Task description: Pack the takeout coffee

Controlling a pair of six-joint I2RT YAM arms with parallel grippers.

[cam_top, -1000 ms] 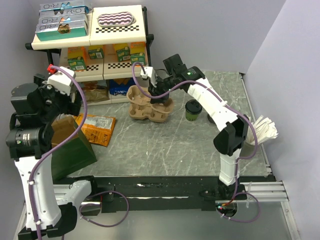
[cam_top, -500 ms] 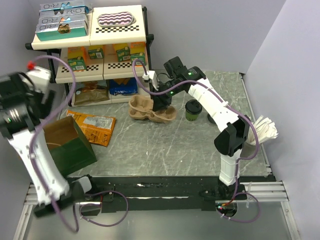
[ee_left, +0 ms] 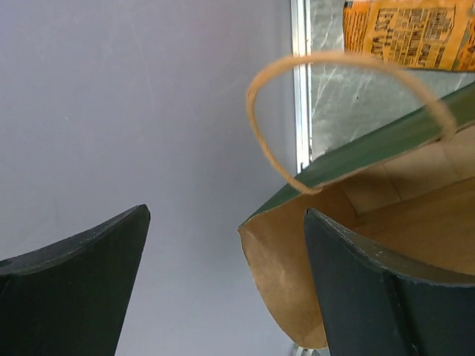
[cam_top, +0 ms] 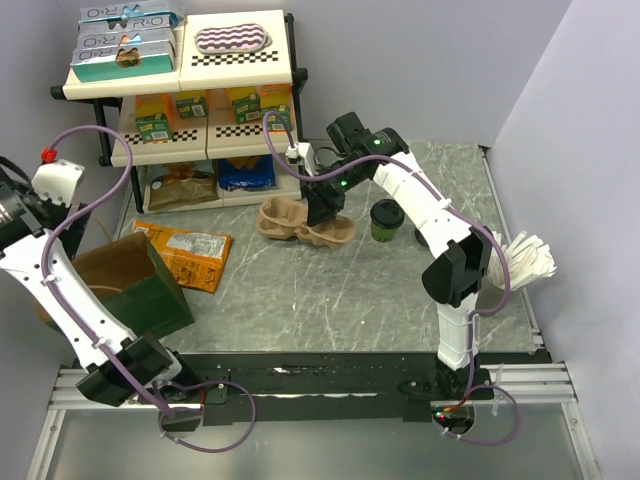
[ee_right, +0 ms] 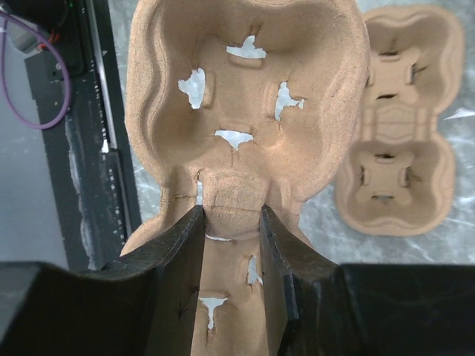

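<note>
Next, my left gripper grips the green paper bag (ee_left: pixel 386 215) by its rim near the handle (ee_left: pixel 257 220). This lets me move the bag from the left edge toward the middle of the table for putting the carrier in.
The takeout coffee (cam_top: pixel 386 220), a small green cup with a black lid, stands on the marble table to the right of my right gripper (cam_top: pixel 322 208). That gripper (ee_right: pixel 231 211) is shut on the middle ridge of a brown pulp cup carrier (ee_right: pixel 245 89), which also shows in the top view (cam_top: pixel 336 232). A second carrier (ee_right: pixel 390 126) lies on the table beside it (cam_top: pixel 272 215). My left gripper (ee_left: pixel 226 213) is open and empty, held high at the far left, by the left rim of the green paper bag (ee_left: pixel 386 215).
The green bag (cam_top: pixel 140 290) with its brown inside stands at the front left. An orange packet (cam_top: pixel 190 255) lies next to it. A shelf rack (cam_top: pixel 190 100) of snack boxes fills the back left. A white bundle (cam_top: pixel 525 255) sits at the right edge.
My left arm has swung down and out to the far left, away from above the bag. My right gripper has shifted the held carrier slightly down and right.
</note>
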